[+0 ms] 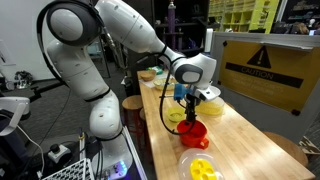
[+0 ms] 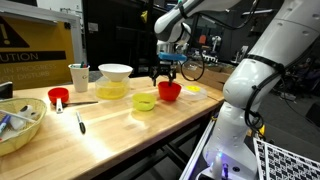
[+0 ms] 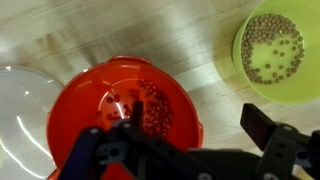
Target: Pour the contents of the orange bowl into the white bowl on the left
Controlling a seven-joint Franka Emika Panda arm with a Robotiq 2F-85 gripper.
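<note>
My gripper grabs the orange bowl's rim facing the yellow-green bowl next, which leaves the orange bowl's opening free to tip and pour beads.
The orange bowl [image 3: 120, 110] is glossy red-orange and holds small reddish beads. It stands on the wooden table in both exterior views [image 1: 194, 131] [image 2: 169, 91]. My gripper [image 3: 196, 125] is open and low over the bowl's rim, with one finger inside the bowl and the other outside. It also shows in both exterior views [image 1: 188, 103] [image 2: 167, 78]. The white bowl [image 2: 115, 71] stands further along the table, right by a pale yellow bowl [image 2: 111, 91]. It is out of the wrist view.
A yellow-green bowl [image 3: 270, 48] [image 2: 145, 101] of brown pellets stands next to the orange bowl. A whitish dish [image 1: 200, 165] with yellow pieces lies on its other side, its edge in the wrist view [image 3: 20, 115]. A red cup [image 2: 58, 97], a white cup [image 2: 78, 77] and a marker [image 2: 80, 122] lie further along.
</note>
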